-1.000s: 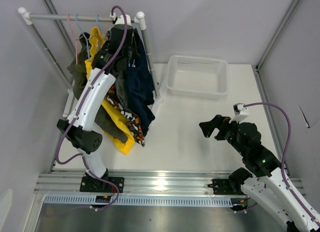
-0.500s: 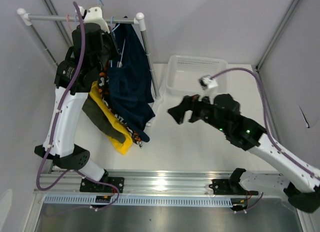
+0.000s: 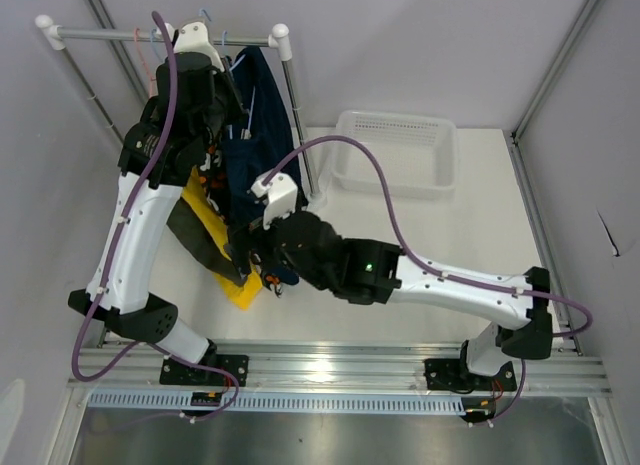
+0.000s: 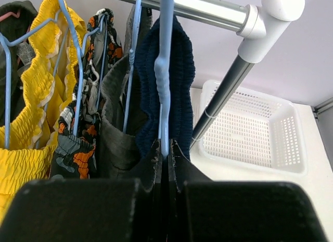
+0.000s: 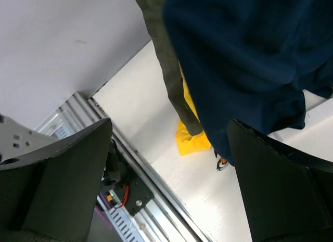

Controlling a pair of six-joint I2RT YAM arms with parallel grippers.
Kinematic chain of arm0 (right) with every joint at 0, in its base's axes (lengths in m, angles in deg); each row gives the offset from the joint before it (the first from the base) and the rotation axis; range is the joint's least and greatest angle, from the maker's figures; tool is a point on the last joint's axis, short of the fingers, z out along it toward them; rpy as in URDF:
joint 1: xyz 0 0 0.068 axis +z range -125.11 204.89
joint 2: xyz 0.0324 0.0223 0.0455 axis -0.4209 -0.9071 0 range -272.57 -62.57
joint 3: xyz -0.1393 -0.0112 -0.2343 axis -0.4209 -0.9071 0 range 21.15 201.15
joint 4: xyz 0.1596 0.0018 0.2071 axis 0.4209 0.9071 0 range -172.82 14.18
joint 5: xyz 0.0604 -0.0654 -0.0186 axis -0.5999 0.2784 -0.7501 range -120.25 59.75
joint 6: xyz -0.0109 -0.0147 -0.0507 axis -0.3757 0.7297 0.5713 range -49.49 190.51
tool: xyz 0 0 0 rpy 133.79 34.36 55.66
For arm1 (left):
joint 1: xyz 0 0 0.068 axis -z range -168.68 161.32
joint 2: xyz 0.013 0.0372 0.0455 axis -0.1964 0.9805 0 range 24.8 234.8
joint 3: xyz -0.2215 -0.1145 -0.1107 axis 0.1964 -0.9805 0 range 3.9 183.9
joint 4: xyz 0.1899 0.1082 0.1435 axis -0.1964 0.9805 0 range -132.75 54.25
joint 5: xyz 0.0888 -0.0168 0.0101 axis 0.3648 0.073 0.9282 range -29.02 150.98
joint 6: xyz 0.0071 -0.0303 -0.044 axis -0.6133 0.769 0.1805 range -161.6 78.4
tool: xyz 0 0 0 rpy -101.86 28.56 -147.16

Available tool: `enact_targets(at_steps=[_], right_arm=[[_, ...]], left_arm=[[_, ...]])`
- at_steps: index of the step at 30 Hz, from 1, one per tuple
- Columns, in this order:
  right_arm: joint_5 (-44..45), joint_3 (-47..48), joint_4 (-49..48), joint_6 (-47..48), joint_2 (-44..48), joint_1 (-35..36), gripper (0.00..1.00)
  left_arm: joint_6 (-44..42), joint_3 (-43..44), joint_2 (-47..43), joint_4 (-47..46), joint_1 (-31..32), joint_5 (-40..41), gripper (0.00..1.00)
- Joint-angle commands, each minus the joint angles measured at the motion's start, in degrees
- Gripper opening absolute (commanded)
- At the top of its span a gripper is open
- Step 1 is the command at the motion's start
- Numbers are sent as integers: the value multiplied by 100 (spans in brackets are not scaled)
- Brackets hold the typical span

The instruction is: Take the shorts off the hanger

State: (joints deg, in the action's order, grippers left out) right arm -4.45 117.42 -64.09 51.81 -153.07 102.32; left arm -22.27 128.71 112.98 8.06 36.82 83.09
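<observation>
I need to grab the navy shorts (image 5: 250, 60) by the lower leg hem (image 5: 228, 139) with my right gripper next, so the waistband stays free to slip off the hanger.
Several shorts hang on blue hangers and a pink one from a rail (image 3: 150, 33): navy blue (image 3: 258, 155), grey (image 4: 115, 132), orange-black-white patterned (image 4: 86, 101), yellow (image 3: 238, 283) and olive (image 3: 192, 235). My left gripper (image 4: 166, 151) is shut on the blue hanger (image 4: 165, 54) that carries the navy shorts (image 4: 179, 91), just under the rail; it also shows from above (image 3: 222, 93). My right gripper (image 5: 171, 164) is open and empty, below the hem of the navy shorts (image 5: 250, 60), with the olive leg (image 5: 167, 65) and a yellow corner (image 5: 191, 139) ahead; from above it sits by the hanging hems (image 3: 250, 253).
A white mesh basket (image 3: 395, 150) stands at the back right of the table, right of the rack's upright post (image 3: 298, 125); it also shows in the left wrist view (image 4: 250, 132). The aluminium base rail (image 3: 330, 370) runs along the near edge. Grey walls close in at the left and back.
My right arm has swung left across the table, from the right side to under the navy shorts. My left arm was already up at the rail a second ago and has since moved higher and to the left.
</observation>
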Motion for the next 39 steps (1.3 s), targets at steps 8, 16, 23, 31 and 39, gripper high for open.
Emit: enact_targets(at_steps=[8,16,23,31,39], right_arm=[[2200,103,-1686,832,-749,255,99],[3220,-337,-3340,2002,-1040,246,48],[3387,-888,-2435,931,-680,545,0],[3949,-1725,-1311,-335,14,1318,0],[4214,-2173,-1213,-574,630,1301,0]], left_arm=[[554,-238,-398,-334,43,-75,0],[686,-519,-1048,-264,43,-286,0],[440,59,-856,-203,43,-58,0],[-149,1236,-232,-353,-88,189,0],[-368,1414,-363,-396,-97,-154,0]])
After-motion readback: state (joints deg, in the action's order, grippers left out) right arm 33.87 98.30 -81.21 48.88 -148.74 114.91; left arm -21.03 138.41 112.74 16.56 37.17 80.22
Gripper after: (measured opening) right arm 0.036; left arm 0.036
